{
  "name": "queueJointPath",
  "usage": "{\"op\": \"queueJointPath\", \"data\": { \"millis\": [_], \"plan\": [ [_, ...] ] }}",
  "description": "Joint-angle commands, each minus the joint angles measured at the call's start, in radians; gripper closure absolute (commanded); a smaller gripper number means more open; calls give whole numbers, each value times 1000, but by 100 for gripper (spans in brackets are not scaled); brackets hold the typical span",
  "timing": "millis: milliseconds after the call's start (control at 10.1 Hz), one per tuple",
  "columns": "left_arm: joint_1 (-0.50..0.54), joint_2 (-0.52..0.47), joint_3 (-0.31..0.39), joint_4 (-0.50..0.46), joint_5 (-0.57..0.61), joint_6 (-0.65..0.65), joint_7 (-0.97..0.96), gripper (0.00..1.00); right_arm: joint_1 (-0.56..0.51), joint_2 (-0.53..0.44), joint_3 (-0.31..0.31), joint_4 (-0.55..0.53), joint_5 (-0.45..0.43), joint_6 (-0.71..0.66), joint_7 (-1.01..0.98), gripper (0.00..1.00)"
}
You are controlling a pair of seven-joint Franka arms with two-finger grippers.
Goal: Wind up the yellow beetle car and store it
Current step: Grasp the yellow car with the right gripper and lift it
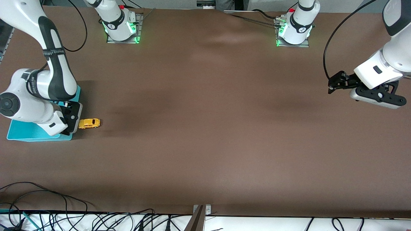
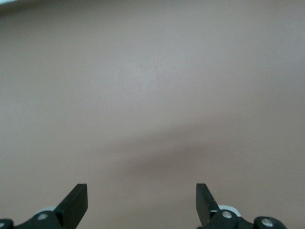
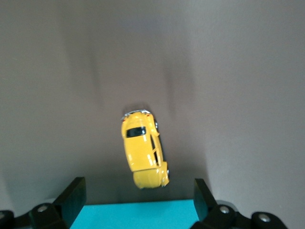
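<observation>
I need to wind up the yellow beetle car [image 1: 89, 123] and store it in the teal tray [image 1: 19, 133], so my right gripper needs to grab the car by its door sides next.
The yellow beetle car [image 1: 89, 123] stands on the brown table right beside the edge of a teal tray [image 1: 19, 133], at the right arm's end. It also shows in the right wrist view [image 3: 143, 150], roof up, just past the tray's edge [image 3: 138, 214]. My right gripper [image 1: 72, 123] is open and empty, low over the tray's edge next to the car; the car lies just ahead of its fingers [image 3: 74, 195], not between them. My left gripper [image 1: 330, 89] is open and empty, up in the air over the left arm's end of the table, and waits.
The right arm's elbow and wrist [image 1: 29, 102] hang over most of the teal tray. The left wrist view shows only bare brown table [image 2: 152, 95] under the open left gripper [image 2: 142, 191]. Cables [image 1: 48, 205] lie along the table's edge nearest the front camera.
</observation>
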Motion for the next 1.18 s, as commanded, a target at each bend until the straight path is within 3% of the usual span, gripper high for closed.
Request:
{"op": "queueJointPath", "data": {
  "millis": [0, 395, 493, 691, 888, 987, 1085],
  "plan": [
    [-25, -64, 25, -54, -19, -20, -69, 0, -10, 21, 3, -52, -7, 65, -30, 0],
    [-8, -37, 25, -4, -20, -102, -71, 0, -7, 13, 6, -161, -7, 217, -27, 0],
    [-6, -37, 25, -4, -29, -102, -66, 0, -7, 12, 5, -161, -7, 217, -25, 7],
    [-8, -38, 25, -2, -54, -102, -63, 0, -9, 13, 6, -171, -7, 222, -18, 10],
    [-6, -38, 25, -2, -51, -102, -58, 0, -9, 13, 6, -170, -7, 222, -22, 37],
    [-8, -38, 25, -2, -48, -102, -58, 0, -9, 15, 5, -168, -7, 223, -28, 41],
    [-8, -38, 25, -2, -46, -102, -58, 0, -13, 18, 5, -164, -8, 233, -36, 52]
  ]
}}
